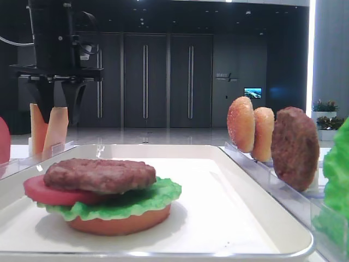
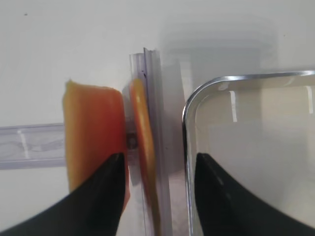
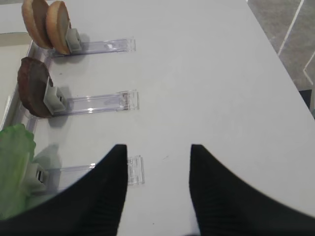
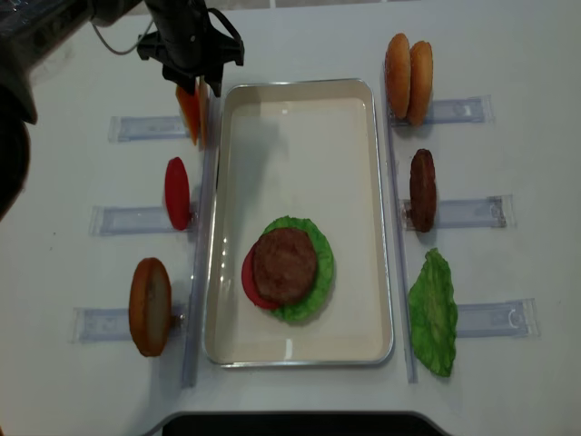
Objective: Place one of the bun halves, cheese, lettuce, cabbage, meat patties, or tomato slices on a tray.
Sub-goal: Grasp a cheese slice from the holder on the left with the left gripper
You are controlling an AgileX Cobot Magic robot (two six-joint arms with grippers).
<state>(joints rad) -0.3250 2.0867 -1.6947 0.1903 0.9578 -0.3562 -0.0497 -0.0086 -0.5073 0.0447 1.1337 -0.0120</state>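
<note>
The inner cheese slice has the outer slice standing close beside it, so the left gripper should next pick up the inner slice by its top edge.
Two pale orange cheese (image 4: 191, 113) slices stand on edge in a clear rack just left of the white tray (image 4: 359, 182). My left gripper (image 4: 195, 77) hangs open right over them. In the left wrist view the inner cheese slice (image 2: 142, 142) stands between its fingers, while the outer slice (image 2: 91, 132) lies partly behind the left finger; nothing is gripped. On the tray sits a stack of bun half (image 1: 120, 222), lettuce (image 1: 158, 197), tomato slice (image 1: 46, 192) and meat patty (image 1: 101, 174). My right gripper (image 3: 158, 147) is open over bare table.
Clear racks flank the tray. On the left stand a tomato slice (image 4: 177, 193) and a bun half (image 4: 150, 306). On the right stand two bun halves (image 4: 408, 65), a meat patty (image 4: 422, 189) and a lettuce leaf (image 4: 434, 312). The tray's rim corner (image 2: 197, 98) lies close beside the left gripper.
</note>
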